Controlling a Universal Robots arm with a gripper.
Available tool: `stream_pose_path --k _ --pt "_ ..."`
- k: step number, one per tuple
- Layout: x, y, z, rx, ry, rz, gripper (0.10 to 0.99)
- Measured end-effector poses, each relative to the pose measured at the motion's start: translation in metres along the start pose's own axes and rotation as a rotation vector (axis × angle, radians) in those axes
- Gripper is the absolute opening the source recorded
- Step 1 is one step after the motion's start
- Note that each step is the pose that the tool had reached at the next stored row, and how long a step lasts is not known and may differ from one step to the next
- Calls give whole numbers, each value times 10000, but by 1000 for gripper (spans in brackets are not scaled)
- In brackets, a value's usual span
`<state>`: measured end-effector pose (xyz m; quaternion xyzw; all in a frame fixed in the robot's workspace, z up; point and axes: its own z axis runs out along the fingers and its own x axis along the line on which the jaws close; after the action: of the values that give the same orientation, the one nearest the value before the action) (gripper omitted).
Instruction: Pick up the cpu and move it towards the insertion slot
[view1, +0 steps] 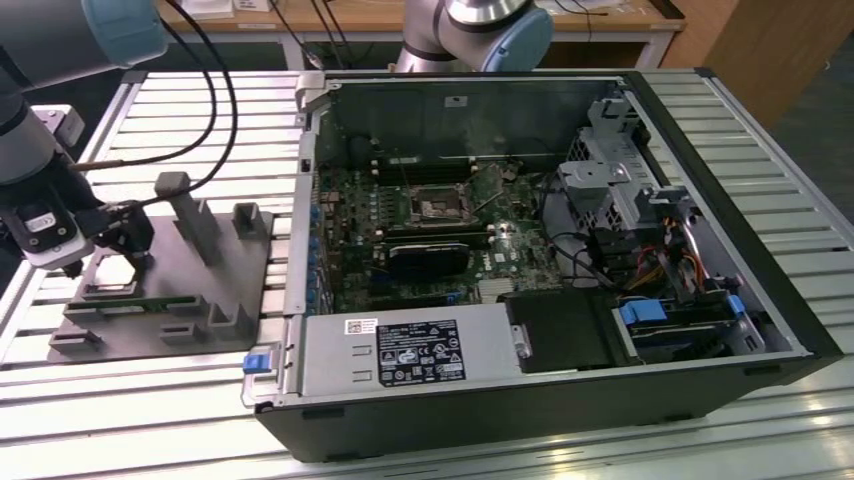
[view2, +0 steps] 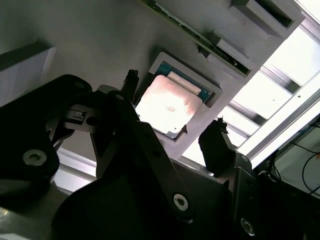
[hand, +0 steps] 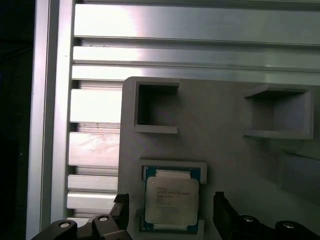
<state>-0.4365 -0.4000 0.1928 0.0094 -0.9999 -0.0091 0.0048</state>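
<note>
It's too early for my gripper to close on the CPU and it should lower a little next, as its dark fingers are on either side of the CPU but still above its edges in the fixture's grey hollow (hand: 172, 162).
The cpu (hand: 171, 200) is a small silver-topped square chip lying flat in a shallow recess of the grey plastic fixture (hand: 225, 150). My gripper (hand: 170, 210) is open and low over it, one dark finger on each side with a small gap to the chip's edges. The second wrist view shows the same: cpu (view2: 167, 105) between the spread fingers (view2: 217, 142). In the exterior view, my gripper (view1: 118, 255) hangs over the fixture (view1: 200, 300) at the exterior view's left. The insertion slot (view1: 437, 205), a silver-framed square socket, sits on the motherboard inside the open computer case.
The fixture carries tall grey posts (view1: 180, 205) and a thin green memory strip (view1: 140, 300) close to my gripper. The open computer case (view1: 534, 380) fills the middle of the slatted metal table (view1: 134, 400). My own arm's base (view1: 481, 25) stands behind the case.
</note>
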Motion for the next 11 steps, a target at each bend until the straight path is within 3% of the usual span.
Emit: stream_pose_path --k 11 --pt "-1 17 60 0 -1 2 765"
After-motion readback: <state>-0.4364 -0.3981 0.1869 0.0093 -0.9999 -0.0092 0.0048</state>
